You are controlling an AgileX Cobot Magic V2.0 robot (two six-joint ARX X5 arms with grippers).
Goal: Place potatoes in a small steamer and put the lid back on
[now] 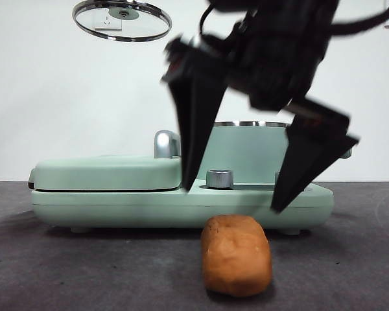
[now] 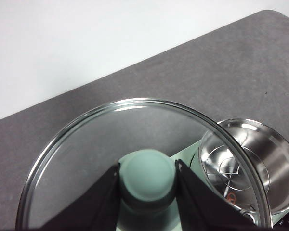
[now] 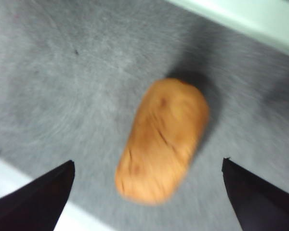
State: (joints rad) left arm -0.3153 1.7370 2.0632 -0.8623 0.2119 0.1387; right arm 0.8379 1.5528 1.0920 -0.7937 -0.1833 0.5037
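Observation:
Next, my right gripper grabs the orange-brown potato by its long sides to place the potato (image 1: 236, 256) in the small steamer (image 1: 253, 152).
An orange-brown potato (image 1: 236, 256) (image 3: 161, 139) lies on the dark grey table in front of the appliance. My right gripper (image 1: 232, 197) (image 3: 147, 162) hangs open just above it, one jaw on each side, touching nothing. The small steamer (image 1: 253, 152) (image 2: 250, 163), a mint green pot with a steel rim, stands open behind; a wire rack lies in its steel inside. The glass lid (image 1: 122, 19) (image 2: 135, 144) is held high at the upper left, off to the side of the pot. My left gripper (image 2: 148, 166) is shut on the lid's green knob.
A flat green griddle plate (image 1: 107, 172) with a chrome handle (image 1: 165, 144) sits left of the pot on the same mint green base (image 1: 181, 207) (image 3: 250, 17). A round dial (image 1: 219, 178) sits on the base. Table edge and white wall lie beyond.

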